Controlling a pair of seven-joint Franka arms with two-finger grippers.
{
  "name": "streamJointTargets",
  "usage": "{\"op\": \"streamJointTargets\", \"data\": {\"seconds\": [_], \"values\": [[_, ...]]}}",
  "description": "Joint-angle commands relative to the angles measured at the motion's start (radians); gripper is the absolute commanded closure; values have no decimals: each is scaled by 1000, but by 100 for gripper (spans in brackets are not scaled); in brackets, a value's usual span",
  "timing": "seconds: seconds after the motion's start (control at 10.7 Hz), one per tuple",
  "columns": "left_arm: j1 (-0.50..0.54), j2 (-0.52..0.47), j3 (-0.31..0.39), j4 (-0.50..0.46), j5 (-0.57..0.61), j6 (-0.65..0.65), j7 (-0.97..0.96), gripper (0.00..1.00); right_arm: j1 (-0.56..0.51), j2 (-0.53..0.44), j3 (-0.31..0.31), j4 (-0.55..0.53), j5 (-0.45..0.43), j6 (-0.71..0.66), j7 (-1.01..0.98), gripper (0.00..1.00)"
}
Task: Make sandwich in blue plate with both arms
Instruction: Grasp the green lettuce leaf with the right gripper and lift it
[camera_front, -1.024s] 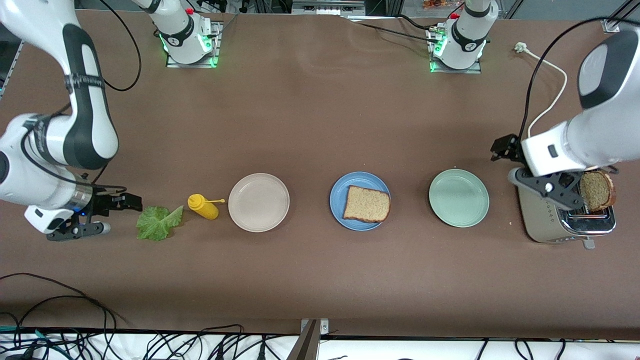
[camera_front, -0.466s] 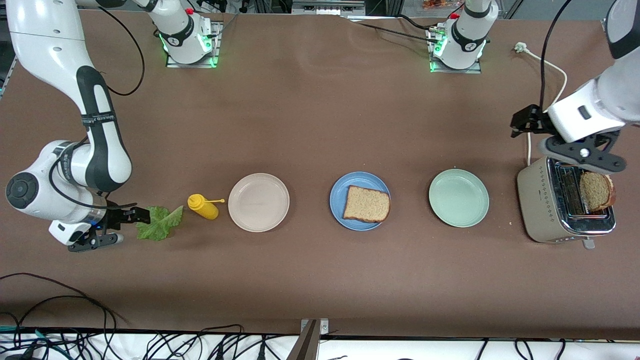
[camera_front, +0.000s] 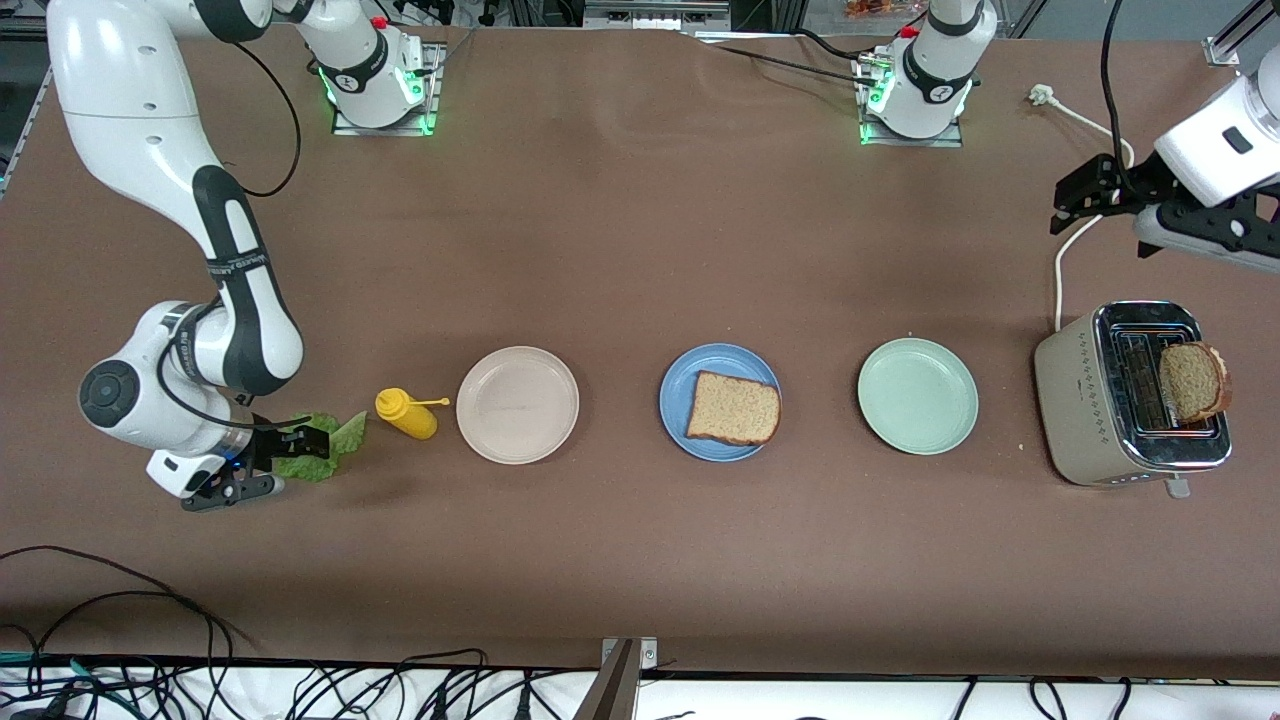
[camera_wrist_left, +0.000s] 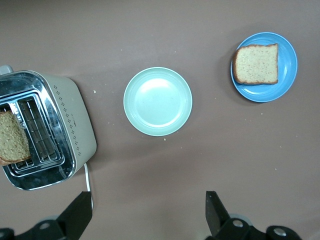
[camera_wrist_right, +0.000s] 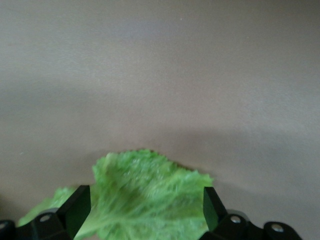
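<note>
My right gripper is going to top the bread slice next, so it will grip the lettuce leaf by its crinkled middle.
The blue plate lies mid-table with one slice of brown bread on it; the left wrist view shows the same plate and slice. A second slice stands in the toaster at the left arm's end. A green lettuce leaf lies at the right arm's end. My right gripper is low over the leaf, open, and the lettuce spreads between its fingers. My left gripper hangs open and empty above the table, closer to the bases than the toaster.
A yellow squeeze bottle lies beside the lettuce. A cream plate and a pale-green plate flank the blue plate. The toaster's white cord and plug trail toward the left arm's base. Cables hang along the table's near edge.
The right gripper slid toward the lettuce and now straddles its edge. The left gripper lifted off the toaster and drew back toward the bases, leaving the slice in the slot.
</note>
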Motion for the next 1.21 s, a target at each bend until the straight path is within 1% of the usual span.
{"op": "streamJointTargets", "data": {"seconds": [0.0,0.09,0.19,0.28,0.56,0.93,1.12], "values": [[-29,-39,8,-32,0,-6,-11,0,-9,35,10,8,19,54,-25,0],[-52,-45,8,-36,41,-6,-25,0,-9,35,10,8,18,54,-25,0],[-75,-59,8,-42,74,-6,-40,0,-9,35,10,8,16,54,-28,11],[-73,-56,8,-42,71,-6,-47,0,-9,35,10,8,18,52,-44,30],[-70,-35,8,-24,63,-12,-47,0,-7,32,10,10,16,45,-64,100],[-73,-18,8,-10,63,-23,-48,0,-6,23,17,10,13,36,-65,100],[-75,-10,8,-2,63,-22,-48,0,-6,-13,33,10,13,-16,-61,100]]}}
